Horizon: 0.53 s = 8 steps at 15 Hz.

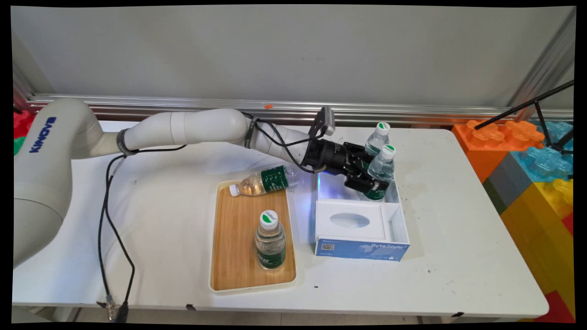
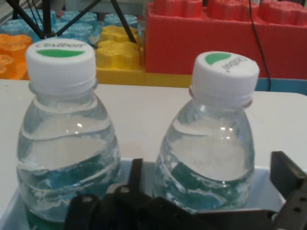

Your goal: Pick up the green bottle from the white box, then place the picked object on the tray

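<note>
The nearer water bottle needs to be lifted out of the white and blue box. My gripper should grab the bottle by its green-labelled body (image 1: 375,194) next.
Two clear water bottles with white caps and green labels stand in the far end of a white and blue box (image 1: 398,215). My gripper (image 1: 373,181) reaches into the box from the left and is open. Its fingers straddle the lower body of the nearer bottle (image 1: 381,170), which leans slightly. In the hand view this bottle (image 2: 211,143) sits between the fingers (image 2: 134,175), with a small gap on its right side. The other bottle (image 1: 379,135) (image 2: 67,139) stands just behind it, outside the fingers.
A wooden tray (image 1: 234,238) lies left of the box. An upright water bottle (image 1: 270,240) stands on the tray, and another water bottle lies across its far rim. Big coloured blocks (image 1: 527,156) stand past the table's right edge.
</note>
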Motion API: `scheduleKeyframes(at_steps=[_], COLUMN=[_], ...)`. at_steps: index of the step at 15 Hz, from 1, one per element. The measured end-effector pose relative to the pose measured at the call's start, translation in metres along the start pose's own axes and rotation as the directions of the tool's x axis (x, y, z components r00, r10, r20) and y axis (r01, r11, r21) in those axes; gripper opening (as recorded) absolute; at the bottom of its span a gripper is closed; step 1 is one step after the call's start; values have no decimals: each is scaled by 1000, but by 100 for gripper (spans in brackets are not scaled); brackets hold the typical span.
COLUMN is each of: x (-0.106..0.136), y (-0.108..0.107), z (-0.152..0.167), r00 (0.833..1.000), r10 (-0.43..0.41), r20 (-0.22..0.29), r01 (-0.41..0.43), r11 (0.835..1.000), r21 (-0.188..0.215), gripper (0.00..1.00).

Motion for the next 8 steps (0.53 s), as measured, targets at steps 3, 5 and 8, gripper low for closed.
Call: scheduleKeyframes(at_steps=[3,5,8], x=[1,1,1], y=[-3,-4,-5], z=[2,3,3], r00=[1000,1000,1000], r10=[3,4,3], r20=[-8,-11,-12], r01=[-3,-4,-3], r11=[1000,1000,1000], r21=[7,10,10], gripper=[0,0,0])
